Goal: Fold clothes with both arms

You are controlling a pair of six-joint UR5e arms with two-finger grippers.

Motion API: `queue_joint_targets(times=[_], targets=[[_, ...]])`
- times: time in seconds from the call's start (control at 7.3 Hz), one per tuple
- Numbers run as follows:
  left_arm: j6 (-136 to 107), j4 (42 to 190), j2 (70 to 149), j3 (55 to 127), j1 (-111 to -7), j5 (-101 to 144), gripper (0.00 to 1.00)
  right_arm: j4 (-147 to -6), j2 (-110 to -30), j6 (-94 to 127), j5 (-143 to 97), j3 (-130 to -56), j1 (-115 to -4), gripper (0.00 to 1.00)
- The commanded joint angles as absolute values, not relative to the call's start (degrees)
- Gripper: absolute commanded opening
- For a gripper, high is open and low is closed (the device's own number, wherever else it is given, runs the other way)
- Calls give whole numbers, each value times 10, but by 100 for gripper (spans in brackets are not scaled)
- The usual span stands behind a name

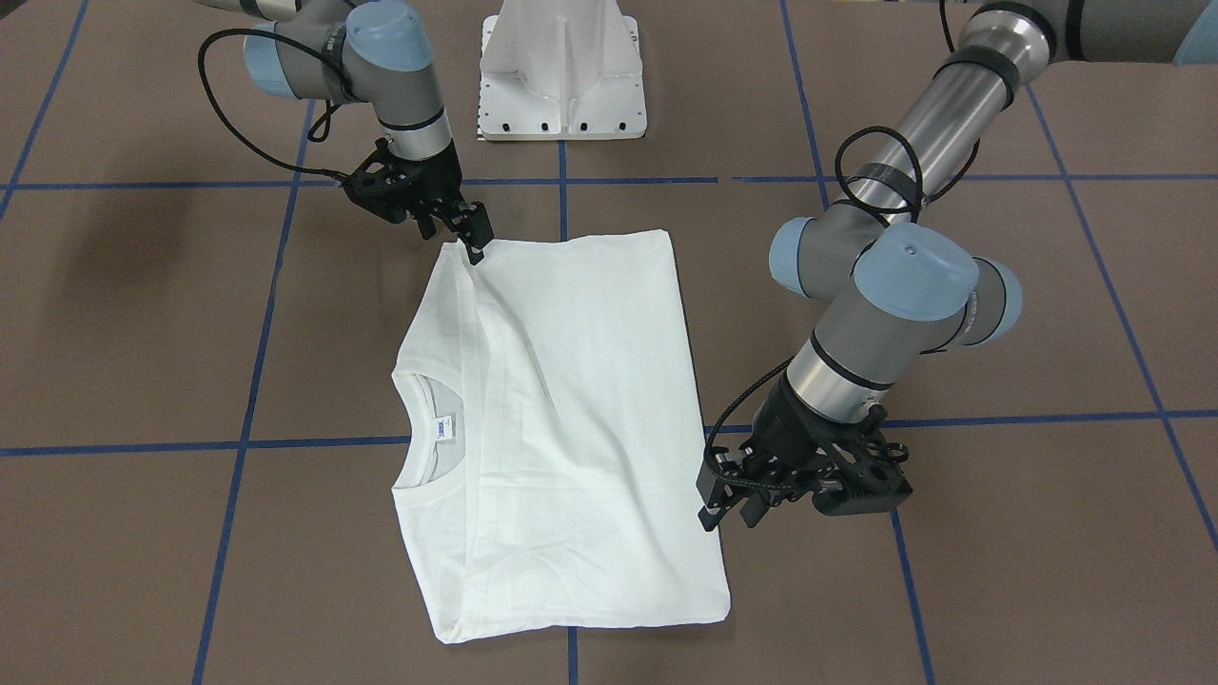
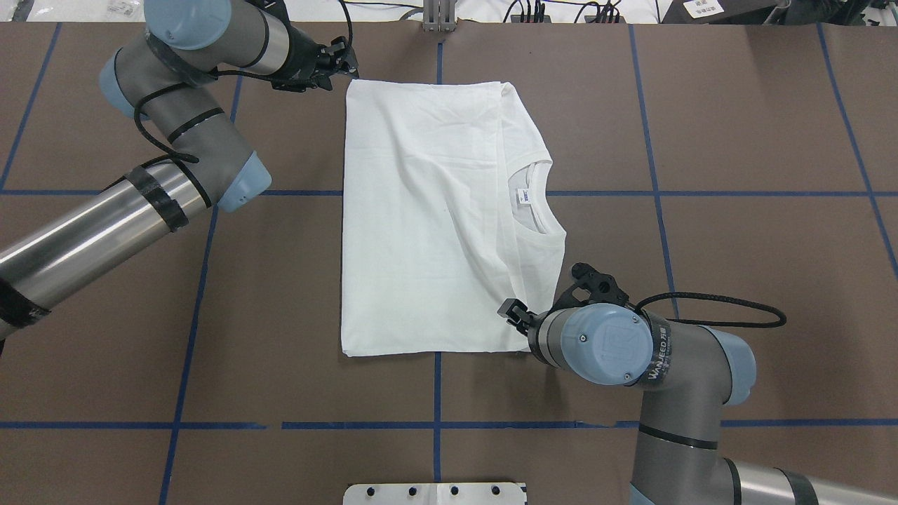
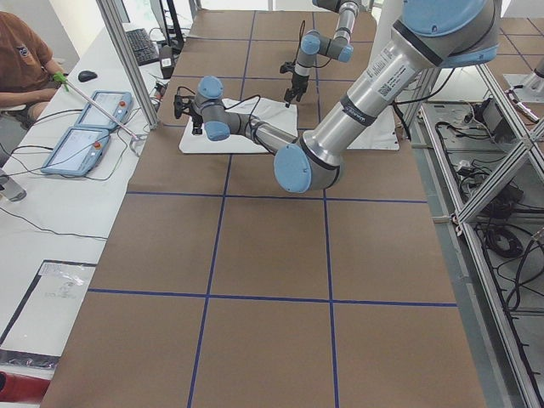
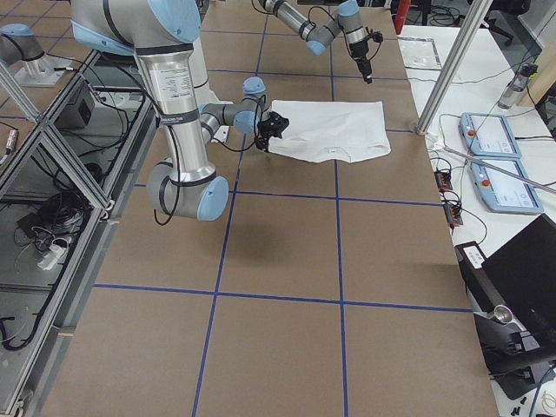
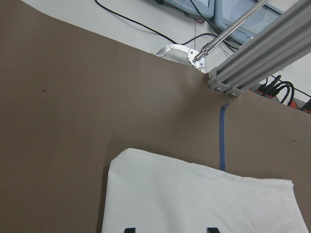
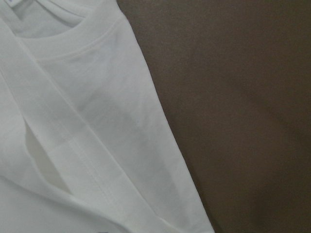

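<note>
I need to fold the white T-shirt, so next my right gripper needs to grab it by its shoulder corner (image 1: 454, 253) on my side of the ribbed collar (image 1: 420, 428).
The white T-shirt (image 1: 571, 400) lies flat on the brown table, folded into a rectangle, its ribbed collar and neck label (image 2: 524, 198) on the robot's right. The printed text is hidden. My left gripper (image 1: 730, 514) hovers over the shirt's far left corner (image 2: 351, 84). In the left wrist view its two fingertips (image 5: 129, 229) stand apart over the cloth (image 5: 194, 199), so it is open and empty. My right gripper (image 1: 455, 236) is low at the near right corner by the shoulder (image 2: 533, 308), fingers apart, tip touching the cloth (image 6: 87, 121).
The white pedestal base (image 1: 563, 76) stands at the robot's side of the table. Beyond the far edge are an aluminium frame post (image 5: 262, 53), control pendants (image 3: 85, 127) and a seated operator (image 3: 25, 59). Blue tape lines grid the table.
</note>
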State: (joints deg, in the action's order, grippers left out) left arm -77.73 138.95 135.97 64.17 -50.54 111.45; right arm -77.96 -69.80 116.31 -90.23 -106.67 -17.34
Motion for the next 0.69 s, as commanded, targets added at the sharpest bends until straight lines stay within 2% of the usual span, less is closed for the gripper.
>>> queue_joint_targets(times=[0.0, 0.55], targets=[[-780, 1390, 1360, 642, -505, 1114, 59, -780, -698, 1164, -904, -1064, -173, 82], [-786, 1394, 1359, 643, -504, 1114, 60, -780, -700, 1163, -905, -1059, -172, 80]])
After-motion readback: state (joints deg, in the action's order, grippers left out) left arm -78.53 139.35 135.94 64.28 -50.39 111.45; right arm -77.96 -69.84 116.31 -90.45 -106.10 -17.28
